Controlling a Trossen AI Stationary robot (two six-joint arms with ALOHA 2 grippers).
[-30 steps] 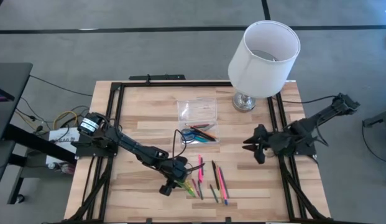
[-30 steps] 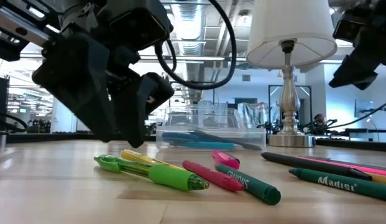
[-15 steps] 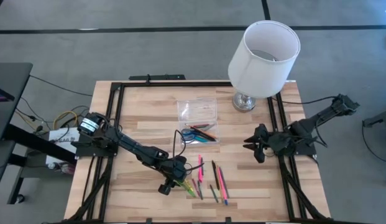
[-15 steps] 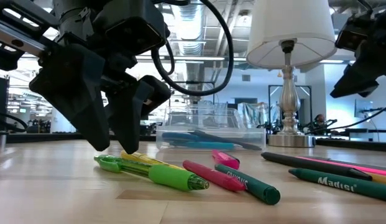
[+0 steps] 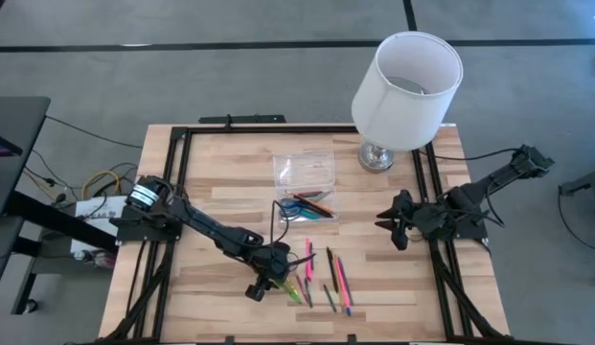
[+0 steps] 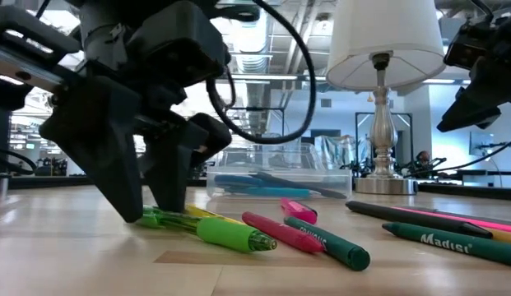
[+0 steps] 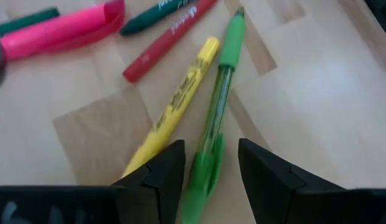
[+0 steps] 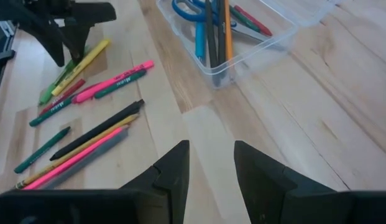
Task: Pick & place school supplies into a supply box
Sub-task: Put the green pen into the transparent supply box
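Observation:
My left gripper takes the green pen by its clip end point(image 7: 205, 174) next, to pack the green pen into the supply box.
My left gripper point(image 7: 208, 171) is open and down at the table, one finger on each side of the green pen's point(image 7: 216, 106) clip end; I see no touch. A yellow highlighter point(image 7: 180, 99) lies just beside it, then a red crayon point(image 7: 165, 38). Other loose pens and markers point(image 5: 326, 276) lie on the table's near middle. The clear supply box point(image 5: 308, 205) sits farther back and holds blue scissors point(image 8: 196, 9) and some pens; its lid point(image 5: 305, 170) lies behind it. My right gripper point(image 8: 208, 171) hangs open above the table's right side.
A lamp with a large white shade point(image 5: 408, 77) and a chrome base point(image 5: 377, 156) stands at the far right of the table. Black frame rails point(image 5: 177, 182) run along the table's edges. Bare wood point(image 5: 220, 206) shows left of the box.
My left gripper has come down from just above the green pen until its fingertips are at the table on either side of the pen's clip end. The pens have not moved.

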